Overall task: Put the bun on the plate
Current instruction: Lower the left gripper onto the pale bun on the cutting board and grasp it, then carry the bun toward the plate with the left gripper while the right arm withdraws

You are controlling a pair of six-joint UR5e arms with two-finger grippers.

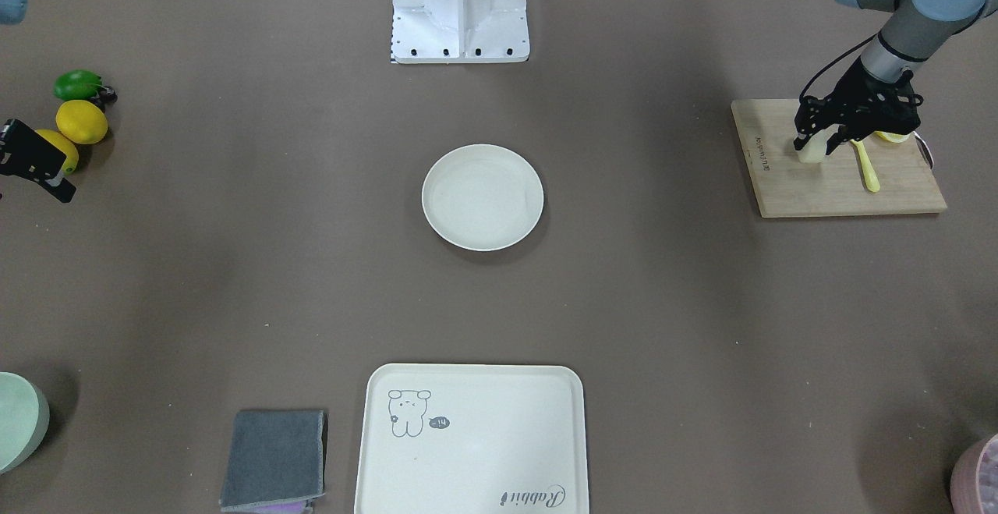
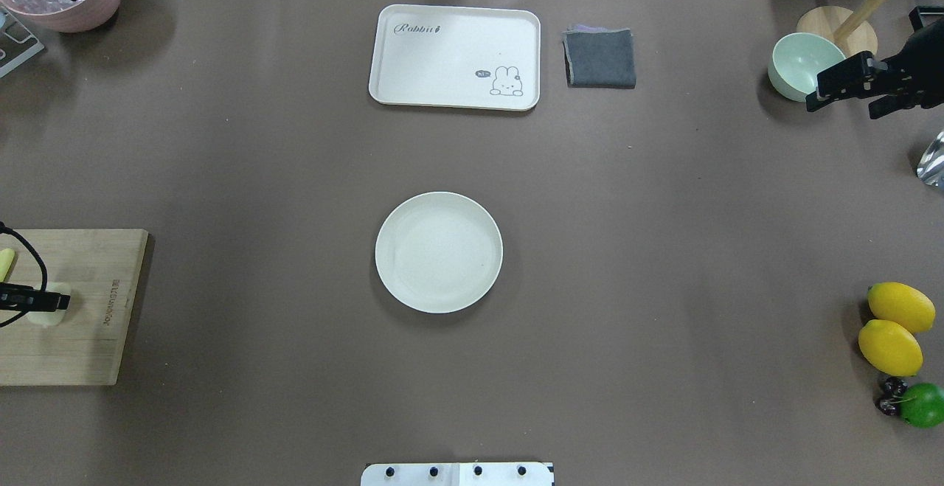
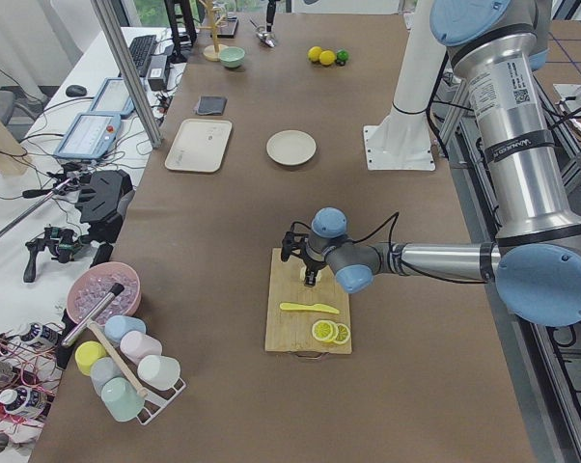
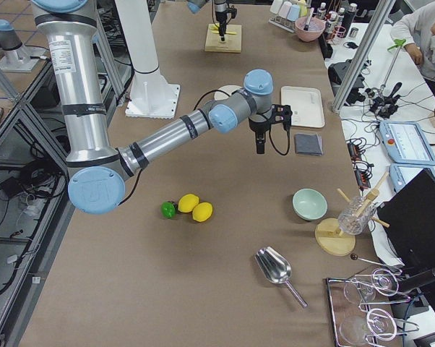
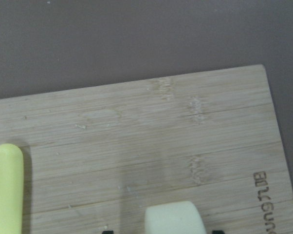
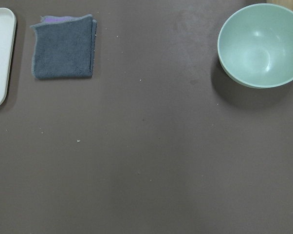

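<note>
Next, my left gripper grabs the bun (image 1: 811,154) by its opposite long sides to set it on the plate (image 1: 483,197).
The bun (image 1: 811,154) is a small cream lump on the wooden cutting board (image 1: 826,194), at the table's end on my left side. My left gripper (image 1: 817,144) is lowered over it and open, with a finger on each side. In the left wrist view the bun (image 5: 175,218) lies at the bottom edge, with gaps between it and both fingertips. The round off-white plate (image 1: 483,197) sits empty mid-table, far from the board; the overhead view shows the plate (image 2: 439,252) too. My right gripper (image 2: 841,101) hangs open above the table next to the green bowl, holding nothing.
A yellow knife (image 1: 867,171) and lemon slices (image 1: 893,137) share the board. A cream tray (image 2: 455,57) and a folded grey cloth (image 2: 600,58) lie at the far side. The green bowl (image 2: 800,66), two lemons (image 2: 891,346) and a lime (image 2: 922,405) are on my right.
</note>
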